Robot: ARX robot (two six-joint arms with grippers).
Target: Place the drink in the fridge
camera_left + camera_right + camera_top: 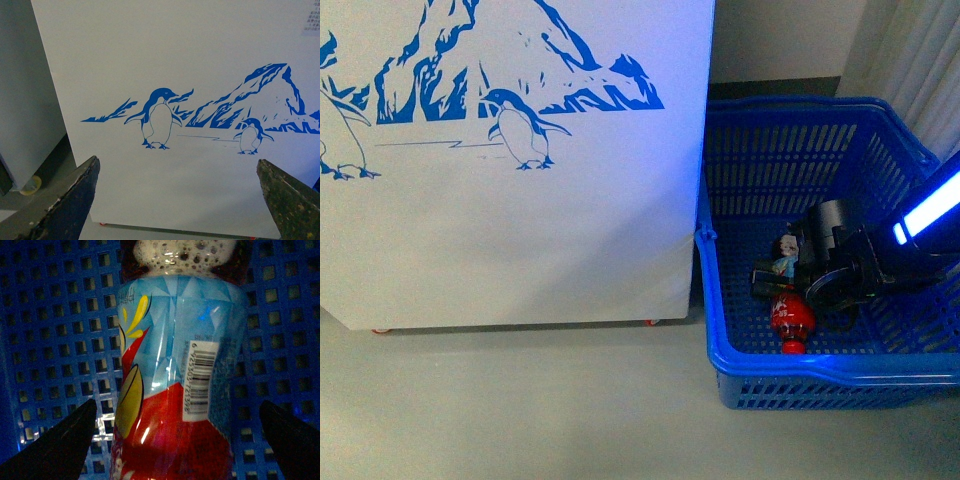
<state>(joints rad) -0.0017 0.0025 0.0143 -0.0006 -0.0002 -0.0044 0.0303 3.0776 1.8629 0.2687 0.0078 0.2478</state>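
Observation:
My right gripper grabs the drink around its labeled body [175, 370] next, to put the drink in the fridge.
The drink [793, 318] lies on the floor of the blue basket [790, 375], its red cap toward the basket's near wall. My right gripper [788, 282] hangs open inside the basket, over the bottle's label end. In the right wrist view the drink [170, 365] fills the middle, with its pale blue and red label, barcode and brown liquid, and both dark fingers [60, 445] stand apart from it on either side. The fridge [520, 230] shows its white wall with the blue penguin print. My left gripper [176, 161] is open and empty, facing that wall of the fridge [165, 60].
The basket stands on the floor right beside the fridge's corner. Red castors [649, 322] show under the fridge. A grey cabinet [20, 100] stands next to the fridge, with a small yellowish roll [31, 185] on the floor at its foot.

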